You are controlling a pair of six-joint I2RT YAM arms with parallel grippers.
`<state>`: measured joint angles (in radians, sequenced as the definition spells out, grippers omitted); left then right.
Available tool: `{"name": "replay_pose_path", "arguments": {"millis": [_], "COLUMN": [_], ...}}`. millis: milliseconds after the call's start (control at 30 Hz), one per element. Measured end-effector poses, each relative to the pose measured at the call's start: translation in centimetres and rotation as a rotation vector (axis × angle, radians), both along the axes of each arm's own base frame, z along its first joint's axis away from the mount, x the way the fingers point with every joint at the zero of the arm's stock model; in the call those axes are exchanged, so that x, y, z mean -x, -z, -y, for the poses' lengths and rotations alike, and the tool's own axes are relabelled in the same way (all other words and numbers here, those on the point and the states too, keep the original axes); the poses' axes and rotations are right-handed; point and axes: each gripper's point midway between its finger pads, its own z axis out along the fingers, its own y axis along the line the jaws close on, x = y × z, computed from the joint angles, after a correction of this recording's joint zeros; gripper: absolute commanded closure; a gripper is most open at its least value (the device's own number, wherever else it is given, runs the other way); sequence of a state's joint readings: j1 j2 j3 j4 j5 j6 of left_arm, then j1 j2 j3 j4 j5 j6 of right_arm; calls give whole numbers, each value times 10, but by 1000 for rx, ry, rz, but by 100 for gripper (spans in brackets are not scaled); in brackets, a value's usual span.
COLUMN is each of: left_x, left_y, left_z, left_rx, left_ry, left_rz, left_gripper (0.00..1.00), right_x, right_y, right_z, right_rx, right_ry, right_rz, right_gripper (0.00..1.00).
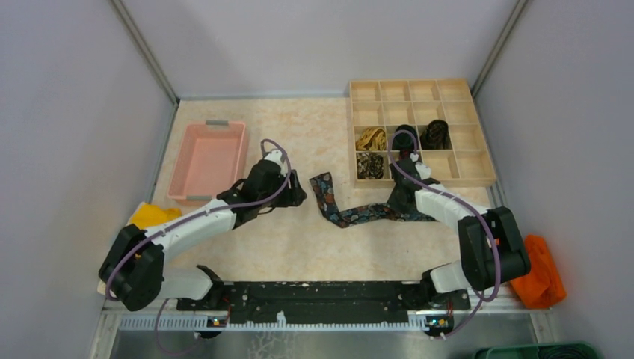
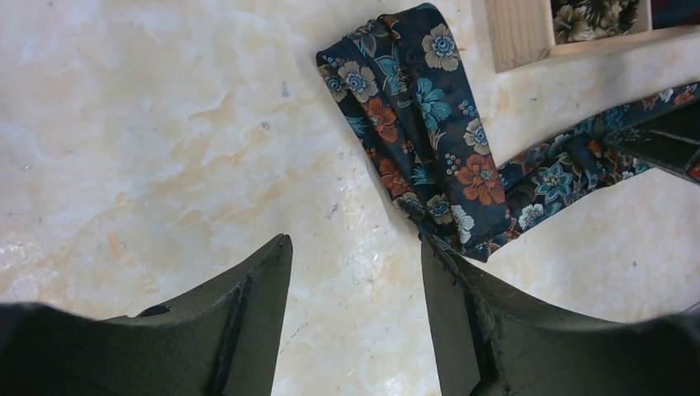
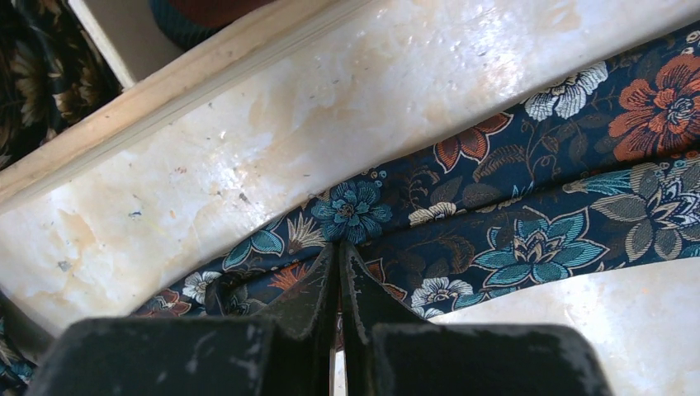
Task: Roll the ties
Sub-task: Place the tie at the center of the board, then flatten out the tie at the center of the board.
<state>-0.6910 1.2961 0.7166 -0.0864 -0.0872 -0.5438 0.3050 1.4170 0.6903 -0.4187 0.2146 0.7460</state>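
Note:
The left gripper grabs the dark floral tie on its doubled-over leg (image 1: 325, 195) (image 2: 417, 115), beyond the bend, next, to pull the tie straight against my right gripper for rolling.
A dark floral tie (image 1: 351, 215) lies unrolled on the table in a V shape, its wide end (image 2: 413, 107) pointing to the far side. My left gripper (image 1: 297, 196) is open and empty just left of that wide end; in the left wrist view (image 2: 355, 243) the right fingertip touches the tie's edge. My right gripper (image 1: 398, 208) is shut on the tie's narrow part (image 3: 512, 214), its fingertips (image 3: 338, 247) pressed together on the fabric. Several rolled ties sit in the wooden tray (image 1: 478, 179): gold (image 1: 371, 139), dark paisley (image 1: 369, 165), black-green (image 1: 405, 137), red-black (image 1: 435, 134).
A pink bin (image 1: 191, 161) stands at the left. A yellow cloth (image 1: 153, 217) lies by the left arm and an orange cloth (image 1: 542, 273) by the right arm's base. The tray's wooden edge (image 3: 165, 91) runs close beyond the right gripper.

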Motion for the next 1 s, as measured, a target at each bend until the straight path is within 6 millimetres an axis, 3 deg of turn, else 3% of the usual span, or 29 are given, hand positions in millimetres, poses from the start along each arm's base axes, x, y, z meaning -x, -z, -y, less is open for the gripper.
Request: {"name": "replay_pose_path", "arguments": {"millis": [133,267,433,667,733,900,933,1000], "left_x": [-9,-16,-17,-8,-5,1,3,3], "left_y": [0,9,18,34,41,53,54,53], "left_z": [11,42,73,96,102,114,115,116], "left_rx": [16,55,110,137,142,149,149,152], "left_ry": [10,92,176,231,244,267,268,266], "left_rz": [-11,-82,-143,-206,-227,-268,-274,-274], "left_gripper": [35,32,31,33,45,93,99,100], "right_x": [0,0,0,-1,-1,-1,-2,-2], "right_y": [0,1,1,1,1,1,1,1], "right_z": [4,4,3,3,3,3,3,3], "right_rx": [18,21,24,28,29,30,30,30], "right_ry": [6,-4,-20,-41,-48,-58,-59,-62], "right_rz": [1,1,1,2,2,3,3,3], "right_gripper": [99,99,98,99,99,100,100,100]}}
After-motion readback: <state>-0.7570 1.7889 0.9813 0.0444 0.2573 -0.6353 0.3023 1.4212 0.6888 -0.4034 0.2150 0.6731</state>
